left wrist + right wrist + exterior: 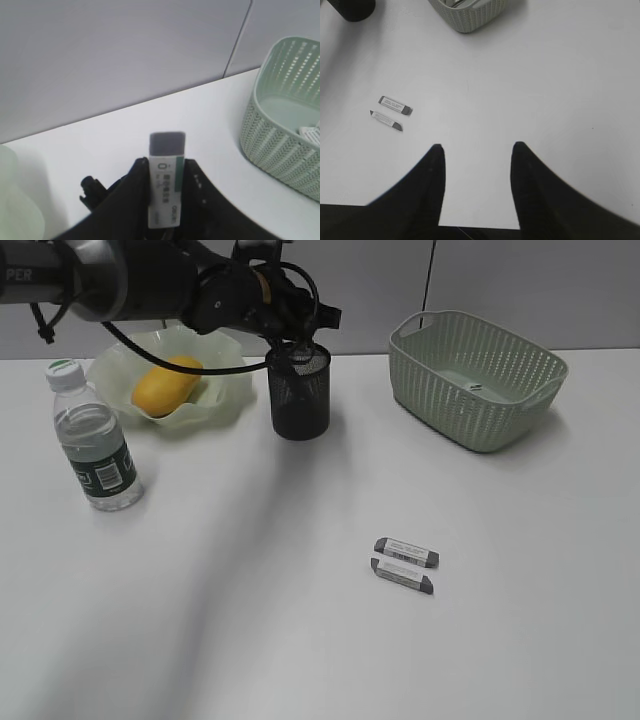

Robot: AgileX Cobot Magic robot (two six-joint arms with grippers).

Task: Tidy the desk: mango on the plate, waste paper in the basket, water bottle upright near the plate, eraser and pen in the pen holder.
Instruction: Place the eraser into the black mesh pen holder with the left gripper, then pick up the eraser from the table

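Observation:
The white-sleeved eraser points into the opening of the mesh pen holder (299, 390), so it is time for my left gripper to open now.
My left gripper (296, 342) hangs just over the black mesh pen holder (299, 390). It is shut on an eraser (166, 175), white-sleeved with a grey tip, held between its jaws (167, 161). Two more erasers (406, 552) (402, 576) lie side by side on the desk (250, 620). The mango (166, 384) rests on the ruffled green plate (225, 400). The water bottle (92, 440) stands upright left of the plate. A white scrap, seemingly the waste paper (311, 132), lies in the basket (478, 380). My right gripper (478, 147) is open above bare desk. The pen is hidden.
In the right wrist view the two erasers (395, 105) (386, 120) lie to the front left of the fingers, the basket (470, 12) and the pen holder (352, 9) farther off. A grey wall (520, 280) backs the desk.

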